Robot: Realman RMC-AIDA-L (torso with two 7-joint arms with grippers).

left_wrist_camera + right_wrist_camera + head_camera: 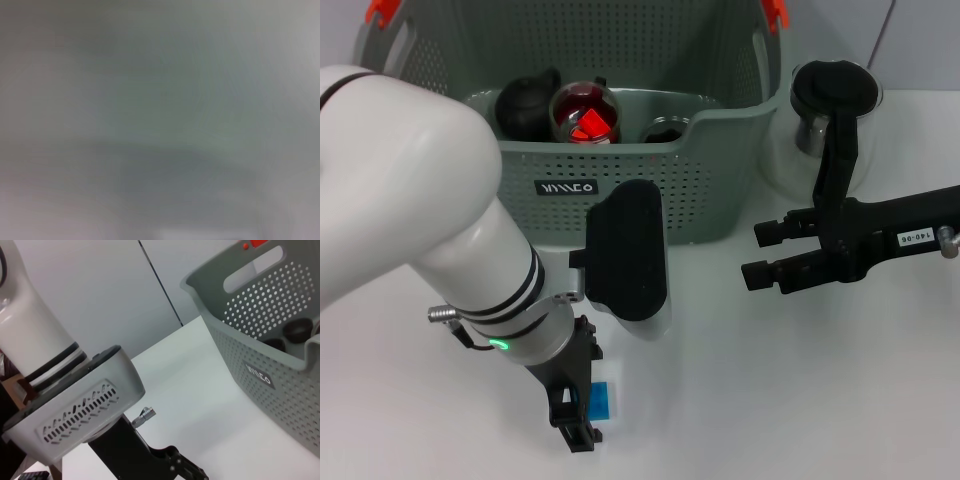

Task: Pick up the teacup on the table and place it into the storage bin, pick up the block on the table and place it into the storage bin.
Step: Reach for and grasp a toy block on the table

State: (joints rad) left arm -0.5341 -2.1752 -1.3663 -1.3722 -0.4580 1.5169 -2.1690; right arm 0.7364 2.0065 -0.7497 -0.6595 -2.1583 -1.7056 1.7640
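Observation:
The left gripper's fingertips reach down on both sides of the blue block, so the left gripper should close on the block now.
The grey perforated storage bin (620, 200) stands at the back centre of the white table, and it also shows in the right wrist view (270, 355). Inside it lie a dark rounded teacup (525, 103), a round vessel with red inside (584, 116) and another dark item (665, 130). A small blue block (604, 400) lies on the table near the front edge. My left gripper (582, 428) points down, right beside the block and touching or almost touching it. My right gripper (765, 253) is open and empty, hovering right of the bin. The left wrist view is a blur.
A glass jug with a black lid and handle (808, 132) stands right of the bin, behind my right arm. The left arm's grey wrist housing (80, 405) fills much of the right wrist view. Bare white table (740, 400) lies in front of the bin.

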